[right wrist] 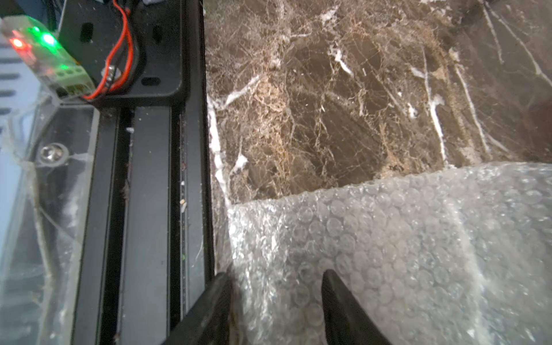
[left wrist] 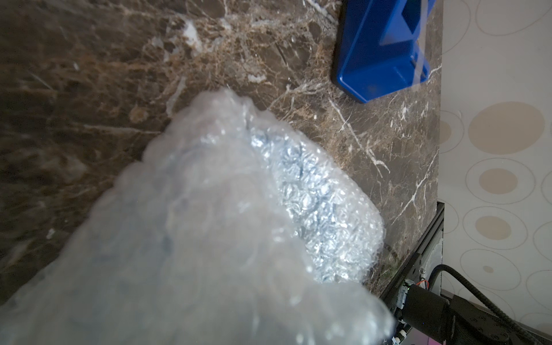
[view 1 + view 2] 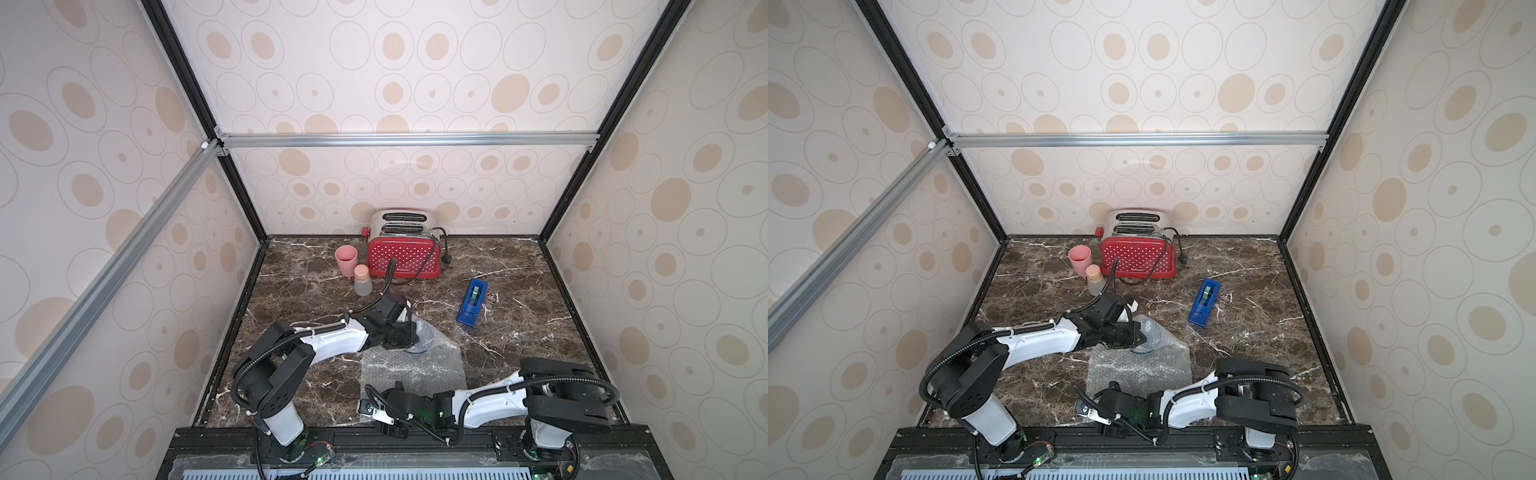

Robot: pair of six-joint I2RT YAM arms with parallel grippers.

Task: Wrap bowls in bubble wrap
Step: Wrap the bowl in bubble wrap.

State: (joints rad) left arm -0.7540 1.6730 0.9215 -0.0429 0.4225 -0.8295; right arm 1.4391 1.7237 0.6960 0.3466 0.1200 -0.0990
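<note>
The bubble wrap (image 3: 411, 372) will be grabbed by its near corner with my right gripper next. That flap can then fold over the bowl to wrap it.
The bubble wrap (image 3: 411, 372) (image 3: 1138, 368) lies near the middle of the marble table, with its far edge lifted and folded over the bowl. The bowl (image 3: 423, 344) (image 3: 1151, 340) shows only dimly, as a bluish round shape through the film. My left gripper (image 3: 405, 334) sits at that raised fold, shut on the wrap. In the left wrist view its fingers are hidden behind bubble wrap (image 2: 227, 227) pressed close to the lens. My right gripper (image 1: 277, 276) stands open over the wrap's near corner (image 1: 373, 245), by the table's front edge.
A red dotted toaster (image 3: 405, 251) stands at the back wall. Left of it are a pink cup (image 3: 346, 259) and a corked clear bottle (image 3: 362, 282). A blue tape dispenser (image 3: 472, 301) (image 2: 379, 50) lies to the right of the wrap. The black front rail (image 1: 149, 209) borders the table.
</note>
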